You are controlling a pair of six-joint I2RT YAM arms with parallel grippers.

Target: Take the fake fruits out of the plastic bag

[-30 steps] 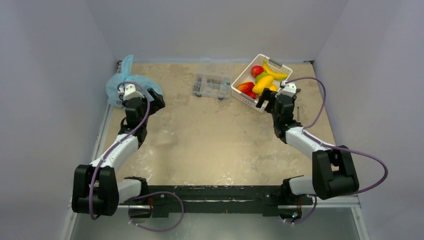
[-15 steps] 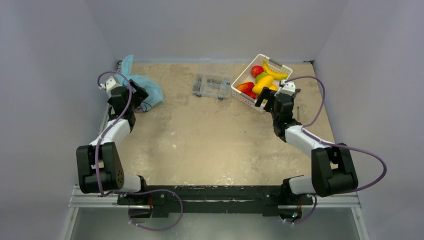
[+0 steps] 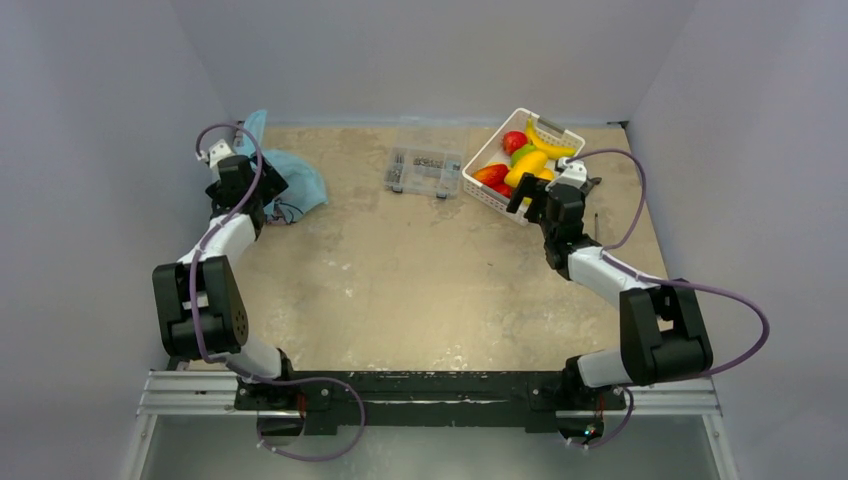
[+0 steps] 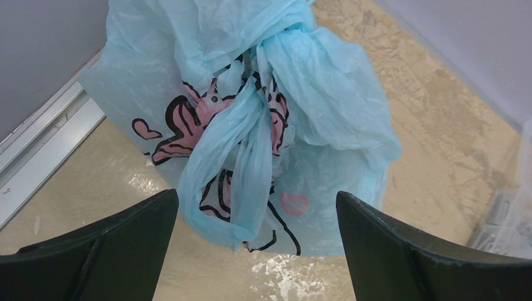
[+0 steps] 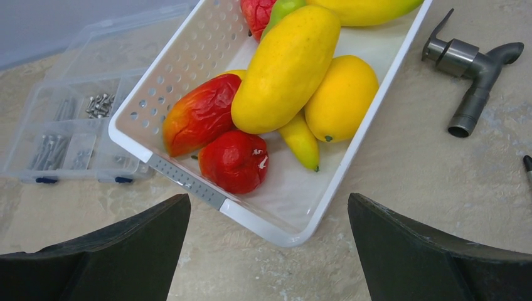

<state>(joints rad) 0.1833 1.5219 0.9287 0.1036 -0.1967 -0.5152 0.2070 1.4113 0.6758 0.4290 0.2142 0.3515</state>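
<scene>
The fingers of my left gripper stop above the handle loop between them in the left wrist view. My left gripper should go lower before it closes on the handle loop (image 4: 257, 195).
The light blue plastic bag (image 3: 296, 178) with its pink-and-black girl print lies crumpled at the far left of the table. It fills the left wrist view (image 4: 313, 94), its handles twisted together in a loop (image 4: 244, 157). The dark red fruit and the green grapes do not show; the bag hides whatever is in it. My left gripper (image 3: 258, 196) is open and empty, just above the bag's near edge, its jaws on either side of the handle loop (image 4: 257, 195). My right gripper (image 3: 530, 204) is open and empty just short of the white basket's near corner (image 5: 270, 198).
The white basket (image 3: 488, 194) at the back right holds a banana (image 3: 548, 146), yellow mangoes (image 5: 285, 69) and red fruits (image 5: 233, 160). A clear box of screws (image 3: 424, 170) stands between bag and basket. A metal pipe fitting (image 5: 470, 69) lies right of the basket. A metal rail (image 4: 44, 144) edges the table on the left.
My left arm has swung left and back, from beside the bag to over its near edge. My right gripper has edged slightly toward the basket.
</scene>
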